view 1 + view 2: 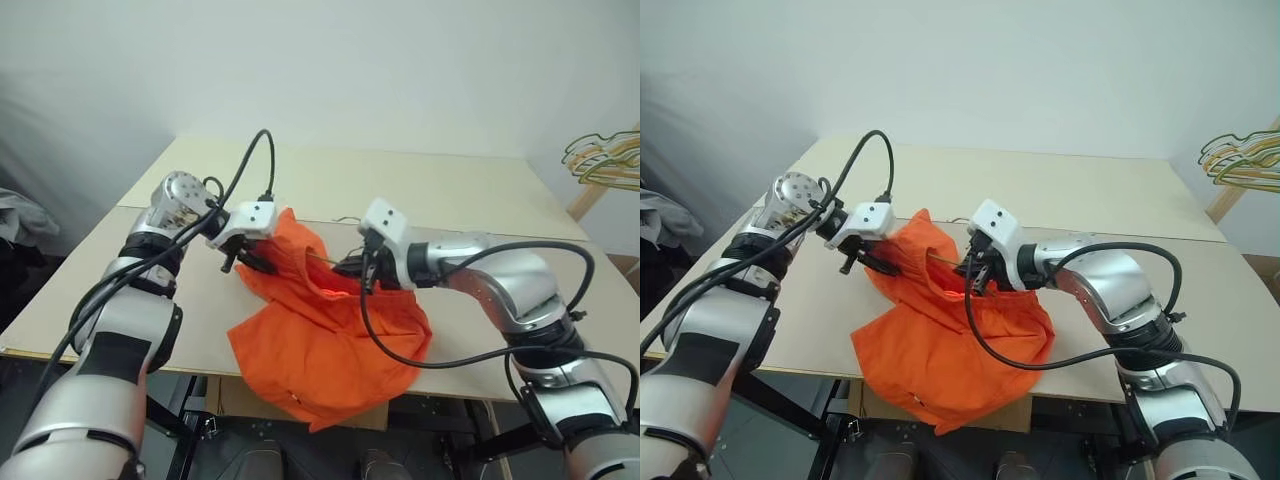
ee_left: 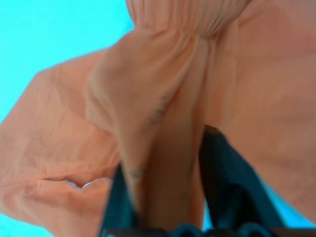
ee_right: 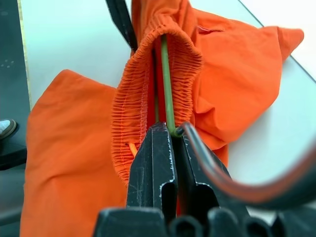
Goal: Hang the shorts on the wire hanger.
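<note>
Next, my left gripper pinches the shorts by the gathered fabric at the waistband's end, to keep the waistband open around the wire hanger.
The bright orange shorts (image 1: 320,330) are lifted off the table between my two grippers, and their lower part droops over the front edge. My right gripper (image 3: 168,127) is shut on a thin wire of the wire hanger (image 3: 167,84), which runs up into the gathered waistband. Except for its hook, which sticks out of my right gripper, the rest of the hanger is hidden inside the fabric. My left gripper (image 1: 245,262) is at the shorts' left upper edge. In the left wrist view its fingers (image 2: 232,187) stand apart, with a loose fold of orange fabric (image 2: 163,98) between them.
The beige table (image 1: 450,190) stretches back and to the right. A bunch of yellow, green and orange hangers (image 1: 605,160) hangs on a wooden stand at the far right. Grey cloth (image 1: 20,215) lies off the table at the left. Black cables loop over both arms.
</note>
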Tool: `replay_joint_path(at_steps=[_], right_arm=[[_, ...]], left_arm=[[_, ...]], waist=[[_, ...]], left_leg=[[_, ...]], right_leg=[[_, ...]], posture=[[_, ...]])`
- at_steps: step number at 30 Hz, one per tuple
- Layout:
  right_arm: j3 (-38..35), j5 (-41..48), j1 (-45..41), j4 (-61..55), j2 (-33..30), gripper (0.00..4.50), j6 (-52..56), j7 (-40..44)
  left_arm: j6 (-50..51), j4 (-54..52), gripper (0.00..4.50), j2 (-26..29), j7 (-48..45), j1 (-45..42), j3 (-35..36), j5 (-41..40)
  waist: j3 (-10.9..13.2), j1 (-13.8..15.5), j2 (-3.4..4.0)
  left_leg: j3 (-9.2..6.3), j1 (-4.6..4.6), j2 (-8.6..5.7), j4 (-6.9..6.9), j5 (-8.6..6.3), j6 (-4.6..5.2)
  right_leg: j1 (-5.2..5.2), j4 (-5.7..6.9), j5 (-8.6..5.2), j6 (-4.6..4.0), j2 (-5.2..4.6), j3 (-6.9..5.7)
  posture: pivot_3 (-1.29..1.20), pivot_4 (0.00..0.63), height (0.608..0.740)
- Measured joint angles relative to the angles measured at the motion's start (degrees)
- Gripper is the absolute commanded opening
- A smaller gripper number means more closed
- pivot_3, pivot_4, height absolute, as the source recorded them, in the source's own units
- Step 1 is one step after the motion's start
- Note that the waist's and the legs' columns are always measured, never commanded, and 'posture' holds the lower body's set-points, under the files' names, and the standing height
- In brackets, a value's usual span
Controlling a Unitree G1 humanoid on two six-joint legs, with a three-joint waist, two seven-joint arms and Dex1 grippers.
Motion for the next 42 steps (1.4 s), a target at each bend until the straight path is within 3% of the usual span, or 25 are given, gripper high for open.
replay_joint_path(at_steps=[7,18,21,33,42], right_arm=[[-0.7,0.0,0.5,0.0,-2.0,0.00,-1.3,1.7],[-1.4,0.1,0.9,-0.5,-4.1,0.00,-2.5,4.2],[-1.5,0.1,0.9,-0.8,-4.2,0.00,-2.6,4.4],[-3.1,0.2,1.9,-1.8,-5.7,0.00,-2.6,5.3],[-3.4,0.3,2.2,-1.7,-6.3,0.00,-2.6,5.6]], left_arm=[[0.9,0.0,4.48,2.7,0.0,-0.2,0.4,-0.8],[-0.4,3.8,4.48,3.1,8.4,-0.3,2.0,2.5],[-1.7,4.4,3.86,2.6,10.3,-0.3,1.9,3.9],[-3.9,6.6,0.08,2.3,12.2,-0.3,1.9,6.9],[-2.2,6.6,0.03,2.3,14.0,-0.3,2.6,7.1]], waist=[[0.0,0.0,0.00],[0.0,0.1,0.00],[0.0,0.2,0.00],[0.0,0.1,0.00],[0.0,0.1,0.00]], left_leg=[[0.00,0.00,0.00,0.00,0.00,0.00],[0.00,0.00,0.00,0.00,0.00,0.00],[0.00,0.00,0.00,0.00,0.00,0.00],[0.00,0.00,0.00,0.00,0.00,0.00],[0.00,0.00,-0.01,0.00,0.00,0.00]], right_leg=[[-0.01,0.01,0.00,0.00,0.00,0.00],[-0.01,0.01,0.00,0.00,0.00,0.00],[-0.01,0.01,0.00,0.00,0.00,0.00],[-0.02,0.01,0.00,0.00,0.00,0.00],[-0.02,0.01,0.00,0.00,0.00,0.00]], posture=[[0.15,0.000,0.740],[0.14,0.000,0.740],[0.14,0.000,0.740],[0.12,0.000,0.740],[0.13,0.000,0.740]])
